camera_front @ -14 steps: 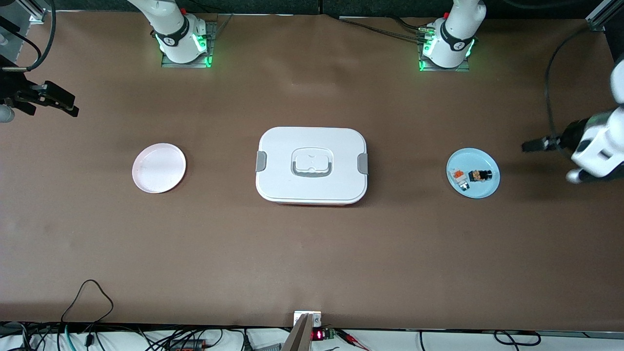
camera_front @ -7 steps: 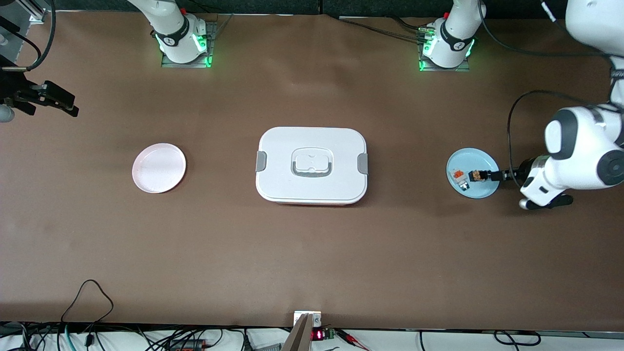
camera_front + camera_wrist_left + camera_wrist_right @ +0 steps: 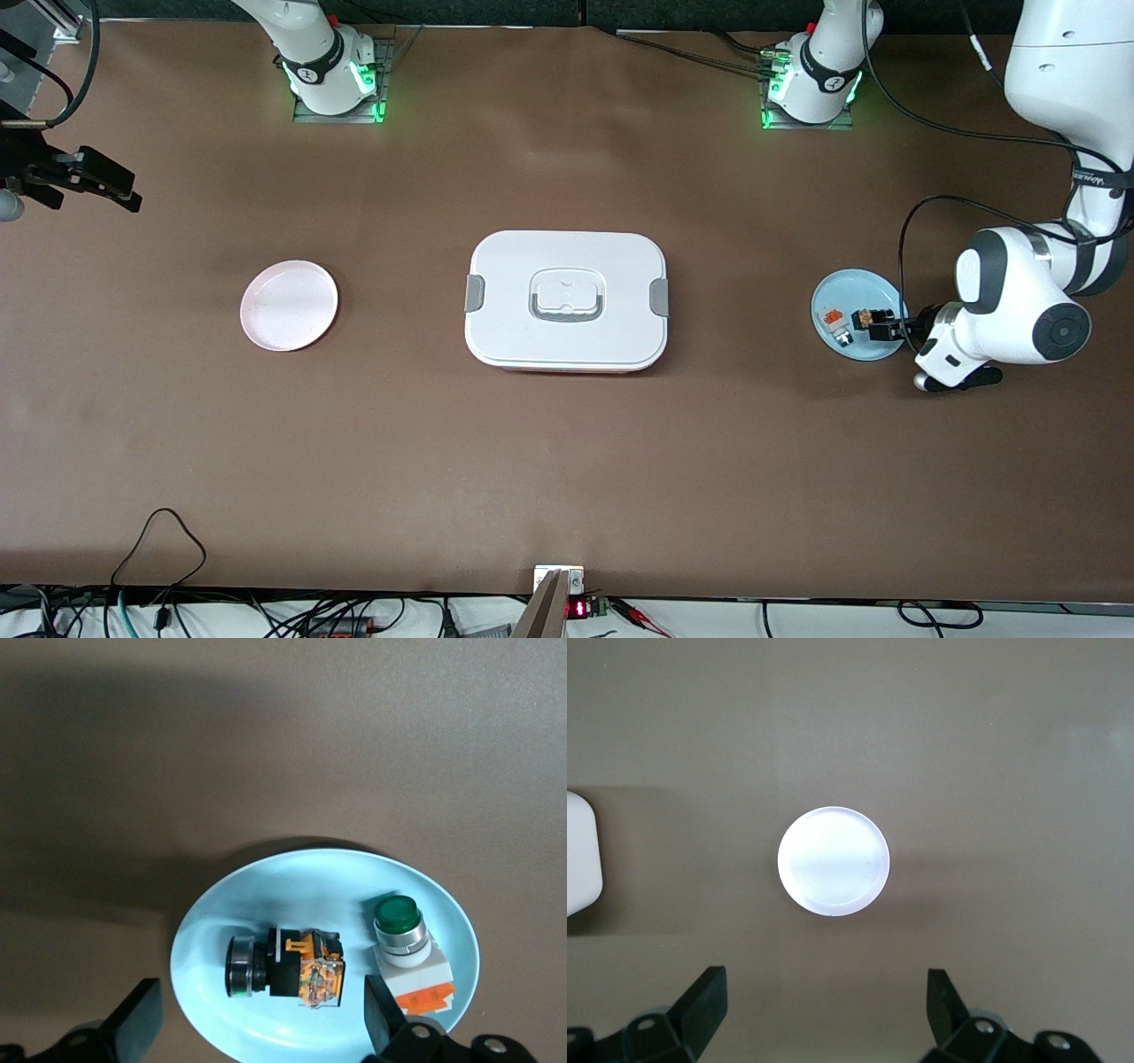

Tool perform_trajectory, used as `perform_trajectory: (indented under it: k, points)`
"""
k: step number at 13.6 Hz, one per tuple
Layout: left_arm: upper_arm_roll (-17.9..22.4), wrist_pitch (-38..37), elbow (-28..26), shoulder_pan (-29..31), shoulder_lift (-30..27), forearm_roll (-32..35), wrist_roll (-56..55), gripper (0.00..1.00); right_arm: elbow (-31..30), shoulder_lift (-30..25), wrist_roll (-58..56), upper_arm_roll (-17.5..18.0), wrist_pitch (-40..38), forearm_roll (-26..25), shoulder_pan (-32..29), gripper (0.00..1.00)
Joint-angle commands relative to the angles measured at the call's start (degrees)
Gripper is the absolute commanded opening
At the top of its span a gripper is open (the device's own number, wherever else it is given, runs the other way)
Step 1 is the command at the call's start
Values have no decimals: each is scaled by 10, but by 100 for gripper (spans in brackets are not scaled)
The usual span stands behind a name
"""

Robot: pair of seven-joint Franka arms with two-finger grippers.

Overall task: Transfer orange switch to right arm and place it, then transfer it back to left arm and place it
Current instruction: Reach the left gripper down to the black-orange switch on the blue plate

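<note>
I should next grab the switch with my left gripper by its orange-and-black body (image 3: 306,967), so that I can pass the orange switch to my right arm.
The orange switch (image 3: 870,318), a small black block with an orange middle, lies on its side on a blue plate (image 3: 858,347). In the left wrist view the switch (image 3: 292,964) sits just ahead of the gap between my left gripper's fingers. My left gripper (image 3: 888,330) is open and empty over the plate's rim (image 3: 204,930), and also shows in its own wrist view (image 3: 261,1017). My right gripper (image 3: 89,182) waits open and empty, high over the table at the right arm's end (image 3: 824,1003). The white box (image 3: 567,301) stands mid-table.
A white-and-grey piece with an orange part (image 3: 833,324) and a green button (image 3: 407,943) lies beside the switch on the blue plate. A pink plate (image 3: 289,305) sits toward the right arm's end and shows in the right wrist view (image 3: 833,860). The box's corner (image 3: 580,850) shows there too.
My left arm has come down and brought its open gripper to the blue plate's rim by the switch. The right arm has not moved.
</note>
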Motion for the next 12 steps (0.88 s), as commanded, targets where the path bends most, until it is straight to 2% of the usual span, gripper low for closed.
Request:
perform_trajectory:
  k: [1,8,12]
  points:
    - [-3,8,-11,0,0,7,-6,100,11,-3,-5,0,-10,5,-1,100]
    - [-3,23,-44,-7,0,7,-5,100,11,-2,0,0,-10,6,-1,100]
    - [-2,65,-73,-7,2,8,-3,100,11,-2,2,0,-23,5,-1,100]
